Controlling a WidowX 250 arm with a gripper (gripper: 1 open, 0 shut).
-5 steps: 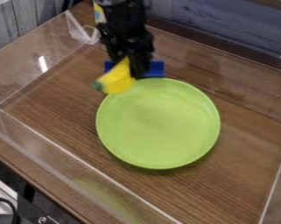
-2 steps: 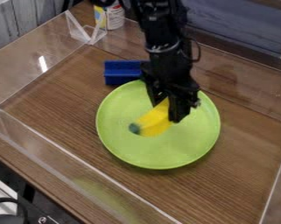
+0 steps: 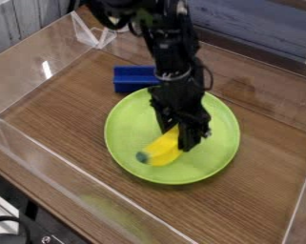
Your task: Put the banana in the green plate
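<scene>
My gripper is ready to let go of the banana. The dark tip of the banana is inside the lime-green plate's rim, so the banana would lie in the plate if I opened now.
The small yellow banana with a dark green tip hangs tilted over the middle of the lime-green plate, low to its surface; contact with the plate is unclear. My gripper points straight down and is shut on the banana's upper end, its black fingers either side of it. The banana's lower tip points toward the plate's front left. The plate lies flat on the wooden tabletop, and the arm hides part of its far rim.
A blue rectangular block lies on the wood just behind the plate's far left rim. Clear plastic walls fence the tabletop on the left, front and right. Bare wood stretches left of the plate.
My gripper carried the banana from beside the blue block to over the plate, then sank lower and slightly toward the front. Its grip stayed the same.
</scene>
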